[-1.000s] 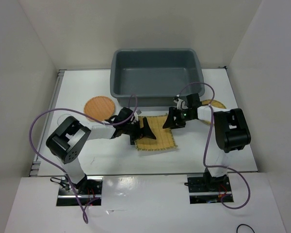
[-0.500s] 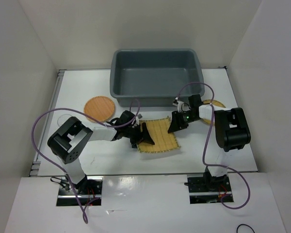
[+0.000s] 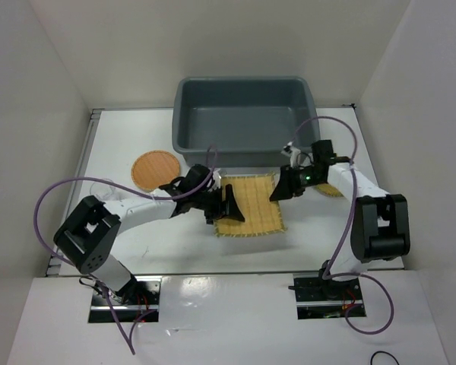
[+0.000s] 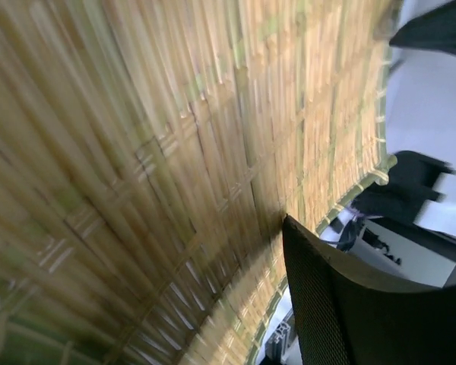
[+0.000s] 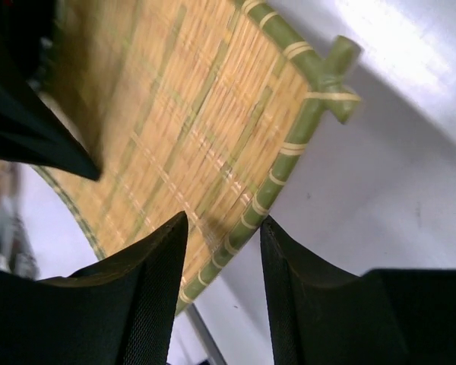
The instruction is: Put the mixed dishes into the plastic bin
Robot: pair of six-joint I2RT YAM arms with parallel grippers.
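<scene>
The mat would slip away and stay behind if I lifted my left gripper now. The gripper's fingers are still open, with the mat between them but not yet clamped.
The square yellow bamboo mat (image 3: 254, 209) is held up off the table just in front of the dark grey plastic bin (image 3: 243, 122). My left gripper (image 3: 226, 207) is at the mat's left edge. In the left wrist view the mat (image 4: 175, 152) fills the picture and one finger (image 4: 342, 304) touches it; the other finger is hidden. My right gripper (image 3: 282, 186) is open at the mat's far right corner, its jaws straddling the green rim (image 5: 224, 218). The orange-brown disc (image 3: 155, 169) lies left of the bin. The round woven mat (image 3: 333, 188) shows partly behind the right arm. A clear glass cup (image 3: 104, 186) stands far left.
White walls close in the table on the left, back and right. Purple cables loop over both arms (image 3: 68, 190). The bin's front wall stands close behind both grippers.
The right gripper narrowed and moved right at the mat's right edge as its arm swung outward. The left arm stretched further. The mat tilted, then shifted slightly toward the bin.
</scene>
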